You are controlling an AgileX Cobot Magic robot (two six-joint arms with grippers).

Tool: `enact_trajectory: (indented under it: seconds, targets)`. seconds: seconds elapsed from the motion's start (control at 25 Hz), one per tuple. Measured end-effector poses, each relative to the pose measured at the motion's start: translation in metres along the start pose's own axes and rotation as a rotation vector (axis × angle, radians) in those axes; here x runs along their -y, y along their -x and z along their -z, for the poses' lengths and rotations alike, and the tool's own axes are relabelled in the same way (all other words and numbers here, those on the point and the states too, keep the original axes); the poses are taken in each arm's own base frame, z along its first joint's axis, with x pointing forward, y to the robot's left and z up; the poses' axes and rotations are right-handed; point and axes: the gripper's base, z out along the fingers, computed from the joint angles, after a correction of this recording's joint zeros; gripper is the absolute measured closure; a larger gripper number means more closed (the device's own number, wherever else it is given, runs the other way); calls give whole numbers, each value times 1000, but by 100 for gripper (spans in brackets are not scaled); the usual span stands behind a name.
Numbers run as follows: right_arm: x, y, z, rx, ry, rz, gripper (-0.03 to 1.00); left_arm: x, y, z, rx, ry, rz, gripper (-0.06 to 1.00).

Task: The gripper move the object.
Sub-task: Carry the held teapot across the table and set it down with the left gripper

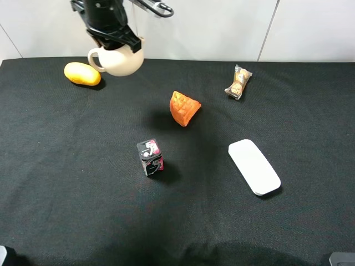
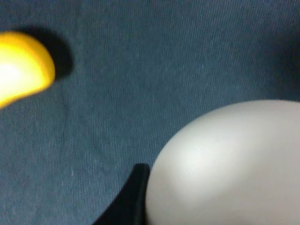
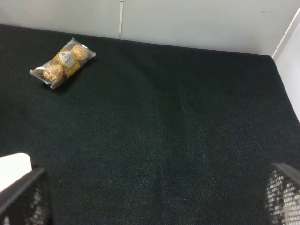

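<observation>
The teapot would fall if my left gripper opened now: the teapot's rounded base is above the black cloth. I should move the teapot about 11 cm across, toward the orange wedge, and lower it about 11 cm first, then let go.
The cream-white teapot is at the back left, next to the yellow mango-like fruit. My left gripper comes down from above and is shut on the teapot's top; the pot hangs well above the cloth. In the left wrist view the teapot's round body fills the lower right corner beside one dark finger, with the fruit off to the side. My right gripper is open and empty over bare cloth; only its mesh-like fingertips show.
An orange wedge-shaped object lies mid-table and a black-and-red cube is in front of it. A gold snack packet lies at the back right. A flat white slab lies at the right. White walls bound the back edge.
</observation>
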Motion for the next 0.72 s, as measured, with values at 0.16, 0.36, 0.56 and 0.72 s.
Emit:
enact_trajectory:
  seconds: [0.16, 0.36, 0.56, 0.72]
  targets:
    - [0, 0, 0, 0, 0, 0, 27, 5, 15, -7, 15, 30, -30, 76]
    - [0, 0, 0, 0, 0, 0, 27, 11, 30, -20, 20, 69, -62, 76]
    - [0, 0, 0, 0, 0, 0, 27, 13, 39, -41, 35, 89, -80, 76]
    - [0, 0, 0, 0, 0, 0, 27, 13, 47, -55, 73, 112, -98, 76]
